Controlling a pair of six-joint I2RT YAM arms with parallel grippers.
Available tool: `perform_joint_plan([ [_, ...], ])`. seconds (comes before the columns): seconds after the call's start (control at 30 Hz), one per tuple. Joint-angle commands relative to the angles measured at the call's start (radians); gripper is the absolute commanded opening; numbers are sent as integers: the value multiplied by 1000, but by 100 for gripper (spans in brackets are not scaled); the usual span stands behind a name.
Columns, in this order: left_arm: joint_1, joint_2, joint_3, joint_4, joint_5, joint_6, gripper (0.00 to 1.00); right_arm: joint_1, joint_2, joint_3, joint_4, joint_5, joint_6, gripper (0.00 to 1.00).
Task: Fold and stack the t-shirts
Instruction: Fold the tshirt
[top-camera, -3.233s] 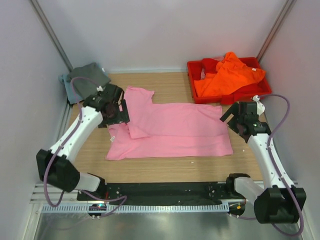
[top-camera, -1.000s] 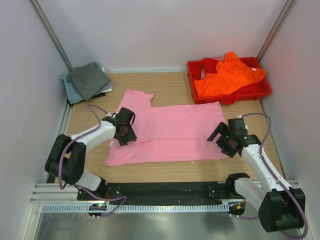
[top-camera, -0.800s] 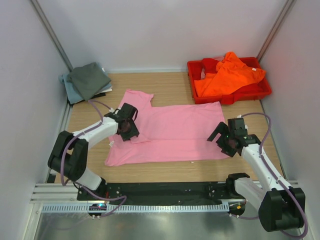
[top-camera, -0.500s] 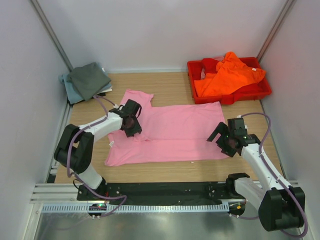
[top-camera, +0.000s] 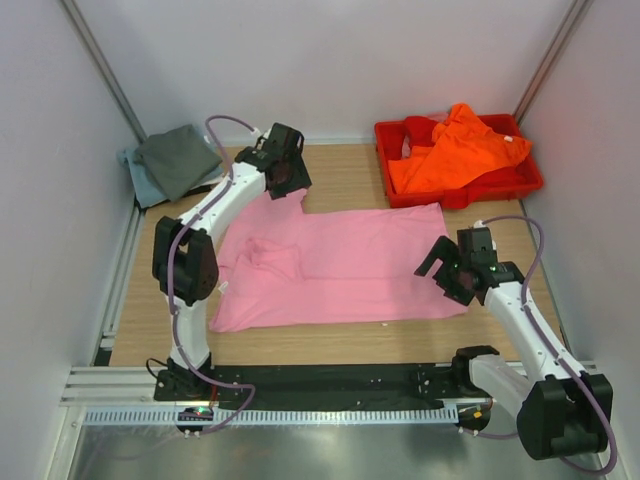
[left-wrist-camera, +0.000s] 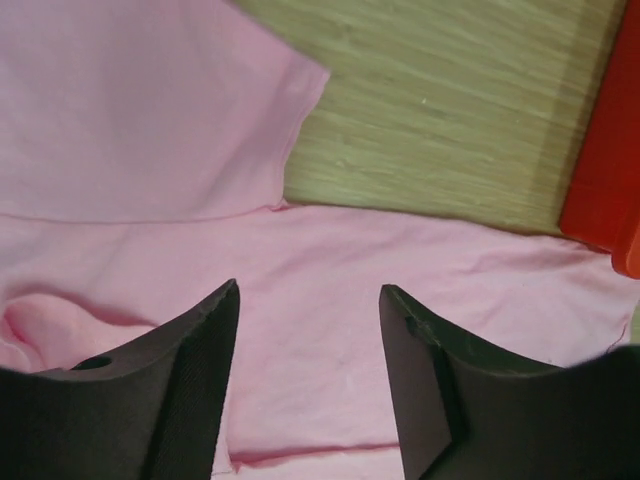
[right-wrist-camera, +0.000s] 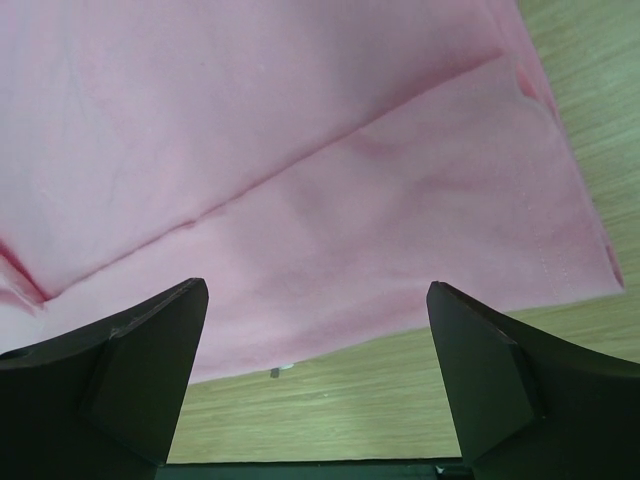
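The t-shirt's far side should be folded toward its near side, so the robot's left gripper should next grab the light pink t-shirt (top-camera: 340, 265) by its far sleeve's back edge (top-camera: 298, 192).
The light pink t-shirt (top-camera: 340, 265) lies spread mostly flat on the wooden table, its far sleeve (top-camera: 268, 200) flat toward the back left. It fills the left wrist view (left-wrist-camera: 150, 120) and the right wrist view (right-wrist-camera: 300, 180). My left gripper (top-camera: 290, 178) is open and empty above the far sleeve. My right gripper (top-camera: 450, 275) is open and empty over the shirt's near right corner. The bright orange t-shirt (top-camera: 455, 145) is bunched in the red tray (top-camera: 530, 180). The dark grey t-shirt (top-camera: 178, 158) lies folded on the pale blue-grey one (top-camera: 133, 172) at the back left.
White walls close the table on three sides. The red tray's corner shows in the left wrist view (left-wrist-camera: 600, 180). A small white tag (right-wrist-camera: 283, 368) lies at the shirt's near hem. A black rail (top-camera: 330, 385) runs along the near edge.
My left gripper has let go of the shirt and swung from the near-left side back to the far sleeve. The near sleeve's fold is still there. My right gripper has moved lower and toward the near edge.
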Motion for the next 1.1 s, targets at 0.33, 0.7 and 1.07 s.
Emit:
perform_joint_plan([
  [0.33, 273, 382, 557, -125, 240, 204, 56, 2, -50, 115, 17, -133, -78, 99],
  [0.7, 372, 572, 656, -96, 394, 241, 57, 1, -32, 137, 30, -198, -114, 100],
  [1.07, 371, 613, 625, -76, 358, 240, 52, 2, -2, 99, 48, -187, -126, 100],
])
